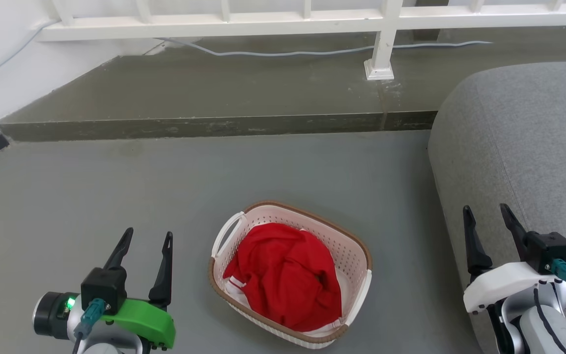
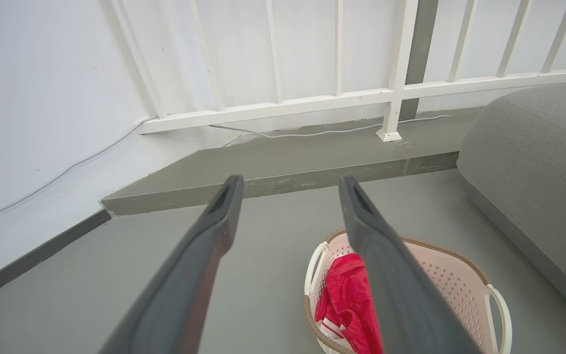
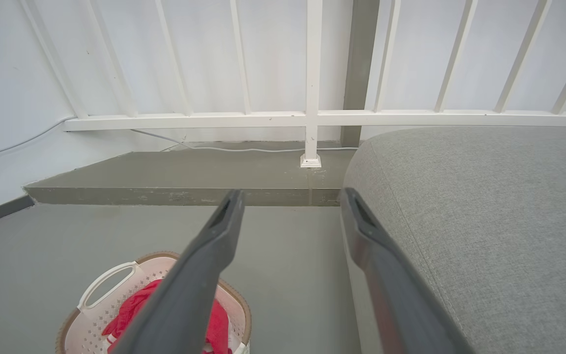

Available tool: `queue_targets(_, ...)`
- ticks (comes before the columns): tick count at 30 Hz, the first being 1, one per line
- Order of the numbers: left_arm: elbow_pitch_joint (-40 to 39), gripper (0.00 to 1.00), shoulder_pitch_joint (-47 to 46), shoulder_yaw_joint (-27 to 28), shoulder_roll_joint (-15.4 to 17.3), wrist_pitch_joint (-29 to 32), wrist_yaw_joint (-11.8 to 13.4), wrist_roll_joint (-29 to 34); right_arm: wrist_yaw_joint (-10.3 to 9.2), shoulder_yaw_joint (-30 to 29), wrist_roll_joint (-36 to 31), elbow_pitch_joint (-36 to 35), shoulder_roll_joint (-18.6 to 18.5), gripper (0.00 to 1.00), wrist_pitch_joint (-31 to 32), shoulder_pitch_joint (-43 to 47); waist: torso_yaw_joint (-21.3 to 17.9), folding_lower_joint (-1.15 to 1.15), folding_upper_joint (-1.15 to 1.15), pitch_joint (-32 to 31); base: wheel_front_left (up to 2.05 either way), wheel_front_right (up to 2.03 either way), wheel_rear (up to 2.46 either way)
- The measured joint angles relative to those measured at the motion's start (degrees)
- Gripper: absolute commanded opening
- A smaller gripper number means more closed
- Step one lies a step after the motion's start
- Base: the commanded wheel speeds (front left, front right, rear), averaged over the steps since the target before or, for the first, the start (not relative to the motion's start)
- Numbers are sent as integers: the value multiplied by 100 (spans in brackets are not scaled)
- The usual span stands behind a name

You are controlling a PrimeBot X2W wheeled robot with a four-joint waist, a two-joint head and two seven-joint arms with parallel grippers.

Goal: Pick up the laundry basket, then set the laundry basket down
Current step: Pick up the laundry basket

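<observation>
The laundry basket is far wider than my open fingers. My left gripper next needs to grab its slim white loop handle (image 1: 226, 233) (image 2: 314, 268) to pick up the basket.
The laundry basket (image 1: 349, 255), cream-white and perforated with a brown rim, stands on the grey floor at the lower middle of the head view. A red garment (image 1: 288, 275) fills it. One white loop handle (image 1: 226, 233) faces left. My left gripper (image 1: 148, 236) is open to the basket's left, clear of it. Off to the right, my right gripper (image 1: 487, 211) is open and empty in front of the grey sofa. The left wrist view has the basket (image 2: 452, 280) partly behind a finger. In the right wrist view the basket (image 3: 99, 300) sits at the lower left.
A grey sofa (image 1: 523, 142) fills the right side, close to my right gripper. A raised concrete step (image 1: 214, 91) runs across behind the basket, with a white railing (image 1: 381, 44) and a grey cable (image 1: 288, 51) on it. A white wall stands to the left.
</observation>
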Motion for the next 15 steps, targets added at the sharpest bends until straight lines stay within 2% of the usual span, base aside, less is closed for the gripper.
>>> queue_targets(15, -125, 100, -271, -16, 18, 114, -30, 1, -1, -69, 13, -201, 14, 100, -16, -164, -24, 0, 0, 545, 0, 0, 0)
